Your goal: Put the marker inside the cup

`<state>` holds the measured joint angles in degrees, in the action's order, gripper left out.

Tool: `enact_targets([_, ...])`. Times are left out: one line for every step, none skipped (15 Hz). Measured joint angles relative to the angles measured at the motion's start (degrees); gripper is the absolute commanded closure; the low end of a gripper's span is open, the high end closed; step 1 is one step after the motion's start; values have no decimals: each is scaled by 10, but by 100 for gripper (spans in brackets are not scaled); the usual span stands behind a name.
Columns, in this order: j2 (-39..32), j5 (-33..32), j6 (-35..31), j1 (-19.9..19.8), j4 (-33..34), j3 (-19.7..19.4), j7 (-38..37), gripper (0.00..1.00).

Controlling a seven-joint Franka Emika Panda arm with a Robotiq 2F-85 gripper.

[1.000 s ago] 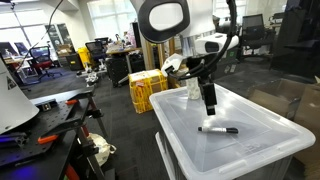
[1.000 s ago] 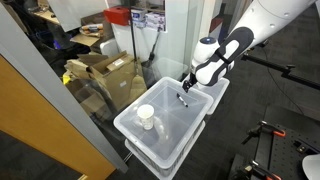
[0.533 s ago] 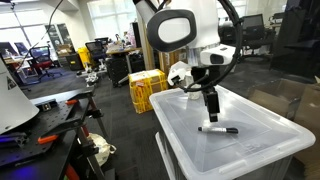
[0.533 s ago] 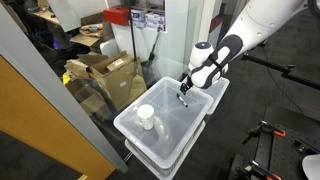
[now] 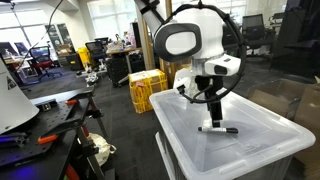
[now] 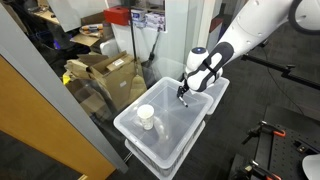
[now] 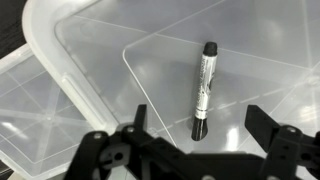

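Observation:
My gripper lowers first and then closes on the marker, since the fingers are above the black marker [image 7: 204, 88] between them, with the marker's body showing below.
The black marker [image 7: 204, 88] lies flat on the clear lid of a plastic bin [image 7: 90, 55]. It also shows in both exterior views [image 5: 218, 129] [image 6: 183, 99]. My gripper [image 7: 200, 118] is open and hangs just above the marker, its fingers on either side of the marker's near end, not touching it. It also shows in both exterior views [image 5: 214, 118] [image 6: 181, 94]. The whitish cup [image 6: 146, 117] stands upright on the same lid, toward its other end, well away from the gripper. The cup does not show in the wrist view.
The lidded bin [image 5: 235, 152] stands on another bin [image 6: 150, 158]. Yellow crates [image 5: 146, 90] stand on the floor behind it. Cardboard boxes [image 6: 105, 72] sit beside a glass partition. A cluttered bench [image 5: 40, 125] is to one side.
The gripper has come down closer to the marker. The marker and cup have not moved.

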<state>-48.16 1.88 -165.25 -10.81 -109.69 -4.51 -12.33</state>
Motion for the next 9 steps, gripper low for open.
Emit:
enact_targets([-7, 1, 0, -1, 7, 2, 0, 0])
enact_targets([-13, 1, 0, -2, 13, 4, 0, 0])
enact_targets([-18, 2, 1, -3, 19, 6, 0, 0])
enact_targets([-23, 3, 2, -5, 25, 8, 1, 0])
enact_targets([-28, 5, 3, -7, 31, 11, 7, 0])
enact_targets([-33, 9, 4, -9, 37, 12, 12, 0])
enact_targets([-38, 13, 5, -11, 42, 13, 18, 0])
enact_targets([-43, 16, 7, -13, 48, 15, 22, 0])
enact_targets([-48, 18, 11, -16, 55, 18, 26, 0])
